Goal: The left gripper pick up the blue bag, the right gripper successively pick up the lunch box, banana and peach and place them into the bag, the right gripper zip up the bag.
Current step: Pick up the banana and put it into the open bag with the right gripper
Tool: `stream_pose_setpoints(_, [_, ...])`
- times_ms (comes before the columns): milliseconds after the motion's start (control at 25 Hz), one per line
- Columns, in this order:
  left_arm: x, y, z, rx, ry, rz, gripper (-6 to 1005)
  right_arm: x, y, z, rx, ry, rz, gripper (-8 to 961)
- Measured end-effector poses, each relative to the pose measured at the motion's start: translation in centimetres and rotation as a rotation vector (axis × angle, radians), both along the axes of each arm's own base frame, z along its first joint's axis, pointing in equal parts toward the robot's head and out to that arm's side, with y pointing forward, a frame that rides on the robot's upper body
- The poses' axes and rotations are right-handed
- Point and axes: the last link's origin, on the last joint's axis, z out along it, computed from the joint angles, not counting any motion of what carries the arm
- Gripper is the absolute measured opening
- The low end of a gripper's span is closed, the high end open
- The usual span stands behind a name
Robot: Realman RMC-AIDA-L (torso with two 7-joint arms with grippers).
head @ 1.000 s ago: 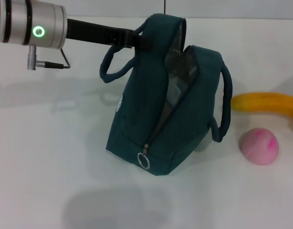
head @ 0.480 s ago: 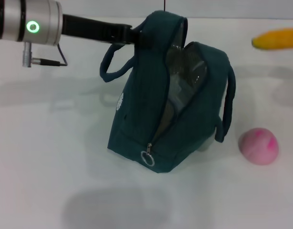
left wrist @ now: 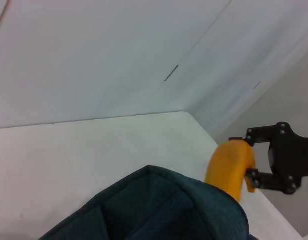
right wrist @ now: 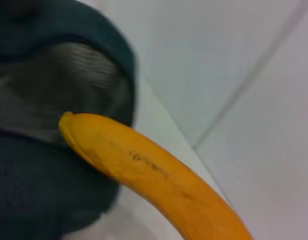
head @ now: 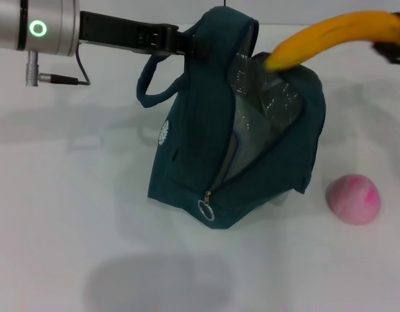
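Note:
My right gripper holds the banana [head: 330, 36] above the bag's opening [head: 265, 104], mostly outside it, and would miss if opened now. I will first bring it down into the bag.
The blue bag [head: 206, 156] stands on the white table with its zipper open and its silver lining showing. My left gripper [head: 188, 43] is shut on the bag's top edge and holds it up. My right gripper [head: 393, 44], at the right edge of the head view, is shut on the banana [head: 330, 36]. The banana's free tip is at the bag's open mouth. The left wrist view shows the bag top [left wrist: 159, 210], the banana [left wrist: 230, 169] and the right gripper [left wrist: 251, 160]. The right wrist view shows the banana [right wrist: 143, 170] over the opening [right wrist: 53, 85]. The peach [head: 353, 199] lies right of the bag. I cannot make out the lunch box.
The zipper's ring pull [head: 205, 210] hangs at the bag's front lower end. One loop handle [head: 151, 81] hangs on the bag's left side. The white table [head: 69, 214] stretches to the left and front of the bag.
My right gripper has lifted the banana off the table at the right and carried it up and left, so its tip reaches the bag's mouth. The bag's opening has spread wider.

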Motion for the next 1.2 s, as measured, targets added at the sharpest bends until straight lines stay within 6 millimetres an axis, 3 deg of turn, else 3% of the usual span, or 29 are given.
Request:
stream_pose_setpoints(200, [0.1,0.1,-0.1,-0.002,0.006,-0.003,48,-2.3,0.4,-1.0,-0.075,-0.066,0.066,459])
stream_pose_setpoints(240, [0.2,0.1,-0.1,-0.003,0.006,-0.004,48,-3.8,0.8,-1.4,-0.125,-0.106,0.098,459])
stream_pose_setpoints(640, [0.6,0.1,-0.4,-0.010,0.003,-0.010,48,-8.5,2.1,-1.9,-0.321,-0.148,0.096,463])
stream_pose_setpoints(960, [0.8,0.1,-0.5,-0.014,0.002,-0.015,48,-10.6,3.5,-4.2,-0.373,-0.170,0.100,467])
stream_pose_setpoints(1200, [0.8,0.0,-0.6,-0.015,0.003,-0.019,48,-10.9,4.1,-5.8,-0.431,-0.172,0.077,469])
